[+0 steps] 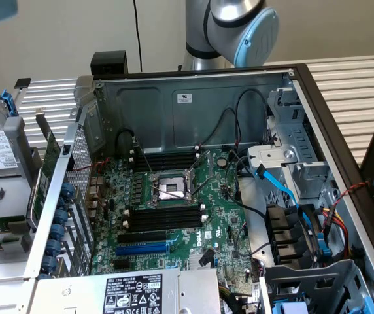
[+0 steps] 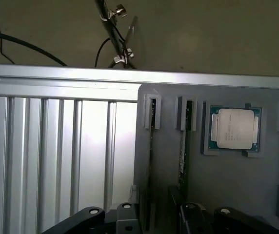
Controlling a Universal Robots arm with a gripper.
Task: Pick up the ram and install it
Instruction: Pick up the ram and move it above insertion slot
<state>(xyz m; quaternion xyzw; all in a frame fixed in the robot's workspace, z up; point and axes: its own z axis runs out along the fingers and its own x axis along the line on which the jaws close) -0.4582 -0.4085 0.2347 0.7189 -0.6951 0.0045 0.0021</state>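
The robot's gripper should next install the ram by taking hold of its exposed top edge [image 2: 150,176] partway along, since the holder's grey slot wraps the end of the ram.
Two ram sticks stand on edge in the slots of a grey holder [image 2: 237,180]; one ram [image 2: 183,156] shows a thin green edge, and the other [image 2: 151,146] is beside it. My gripper [image 2: 159,222] is at these sticks, open, with one of them between its black fingers [image 2: 125,217]. In the exterior view the open computer case holds the green motherboard [image 1: 220,216] with black memory slots [image 1: 164,216] below the processor socket and more slots [image 1: 164,160] above it. The arm [image 1: 239,26] rises behind the case.
A processor [image 2: 233,127] sits in a pocket of the holder beside the ram. Ribbed aluminium table [image 2: 56,156] lies next to the holder. Cables, blue drive bays [image 1: 291,235] and the case walls [image 1: 193,111] crowd the board. The grey holder [image 1: 14,140] sits at the exterior view's left.
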